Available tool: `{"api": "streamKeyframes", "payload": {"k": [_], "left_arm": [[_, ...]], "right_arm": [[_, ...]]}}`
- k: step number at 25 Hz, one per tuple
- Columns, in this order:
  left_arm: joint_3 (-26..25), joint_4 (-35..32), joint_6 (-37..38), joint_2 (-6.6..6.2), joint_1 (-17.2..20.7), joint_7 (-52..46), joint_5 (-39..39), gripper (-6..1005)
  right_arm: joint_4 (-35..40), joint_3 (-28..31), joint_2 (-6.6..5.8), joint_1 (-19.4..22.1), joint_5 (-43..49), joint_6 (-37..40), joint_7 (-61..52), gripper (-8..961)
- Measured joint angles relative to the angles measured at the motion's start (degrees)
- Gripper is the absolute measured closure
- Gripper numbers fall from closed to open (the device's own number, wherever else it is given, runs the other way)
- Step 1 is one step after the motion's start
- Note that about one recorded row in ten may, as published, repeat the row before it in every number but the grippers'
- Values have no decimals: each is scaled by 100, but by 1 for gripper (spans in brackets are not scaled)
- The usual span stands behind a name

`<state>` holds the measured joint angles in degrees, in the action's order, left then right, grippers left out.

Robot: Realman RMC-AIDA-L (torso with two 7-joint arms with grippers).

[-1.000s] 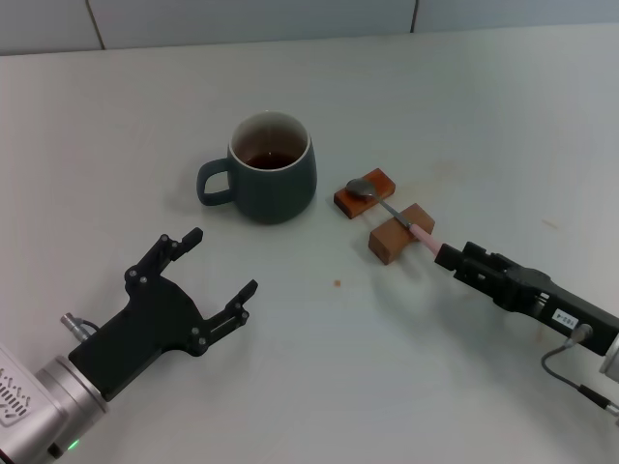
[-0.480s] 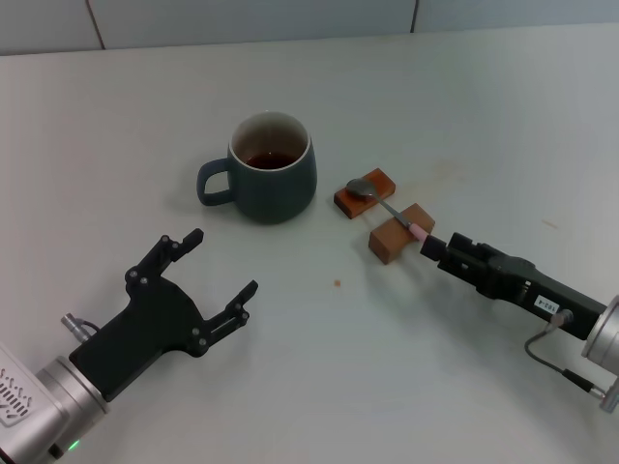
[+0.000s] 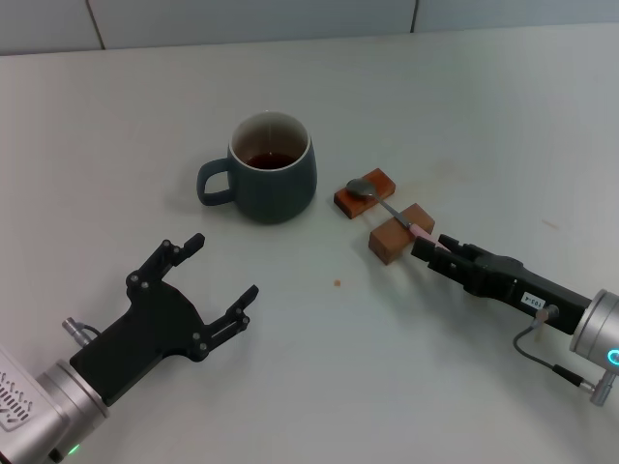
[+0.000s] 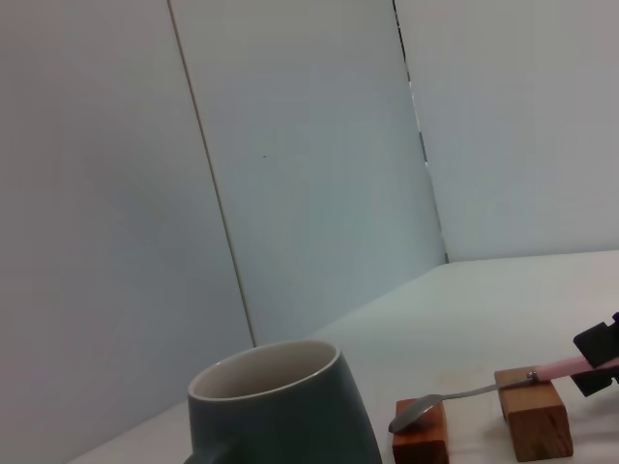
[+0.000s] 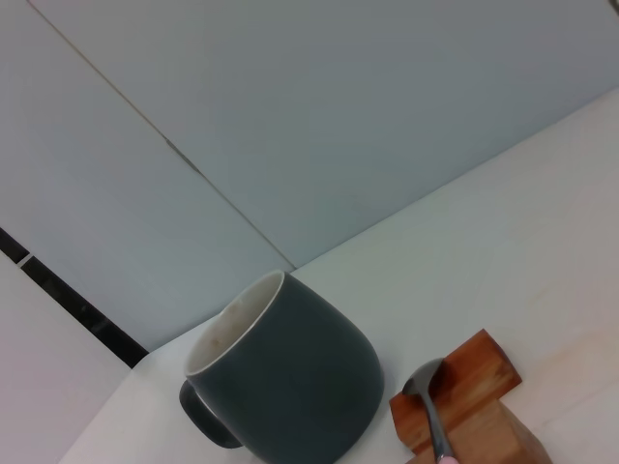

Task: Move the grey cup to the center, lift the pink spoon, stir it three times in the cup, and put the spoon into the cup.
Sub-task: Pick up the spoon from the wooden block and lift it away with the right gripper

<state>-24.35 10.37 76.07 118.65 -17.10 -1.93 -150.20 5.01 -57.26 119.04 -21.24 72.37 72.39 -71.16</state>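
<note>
My right gripper's fingers are around the pink handle's end [image 3: 420, 233] beside the wooden block [image 3: 391, 242], so it is time for my right gripper to close on it.
The grey cup [image 3: 273, 179] stands upright at mid-table with its handle toward my left side and reddish-brown liquid inside; it also shows in the left wrist view [image 4: 280, 406] and the right wrist view [image 5: 290, 387]. The pink spoon [image 3: 389, 207] lies across two wooden blocks just right of the cup, silver bowl toward the cup, and shows in the wrist views [image 4: 484, 391] [image 5: 432, 411]. My right gripper [image 3: 427, 247] is at the pink handle's end, jaws standing above and below it [image 4: 600, 360]. My left gripper [image 3: 225, 263] is open and empty, in front of the cup.
Two brown wooden blocks [image 3: 366, 193] [image 3: 399, 233] hold the spoon off the white table [image 3: 484, 116]. A small brown speck [image 3: 337, 283] lies on the table in front of the blocks. A pale panelled wall stands behind the table.
My right gripper has moved forward and left along the table until its tip reaches the end of the spoon's pink handle. The left gripper, cup and spoon have stayed in place.
</note>
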Motion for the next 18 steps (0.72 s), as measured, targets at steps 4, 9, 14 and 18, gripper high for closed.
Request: {"api": "streamKeyframes", "payload": {"k": [4,9,14,18], "left_arm": [[16,0,0,0,-2,0,0,149],[22,0,1,0,-8,0,0,149],[54,0,3,0,-17,0,0,149],[67,0,5,0,-22,7,0,149]], "right_arm": [[0,-3,6,25,-13,10,-3,322],[0,-5,5,13,-9,-2,-3,509],[-1,-5,5,11,-5,-5,-3,629],[19,-12,9,18,-4,-6,41,672]]}}
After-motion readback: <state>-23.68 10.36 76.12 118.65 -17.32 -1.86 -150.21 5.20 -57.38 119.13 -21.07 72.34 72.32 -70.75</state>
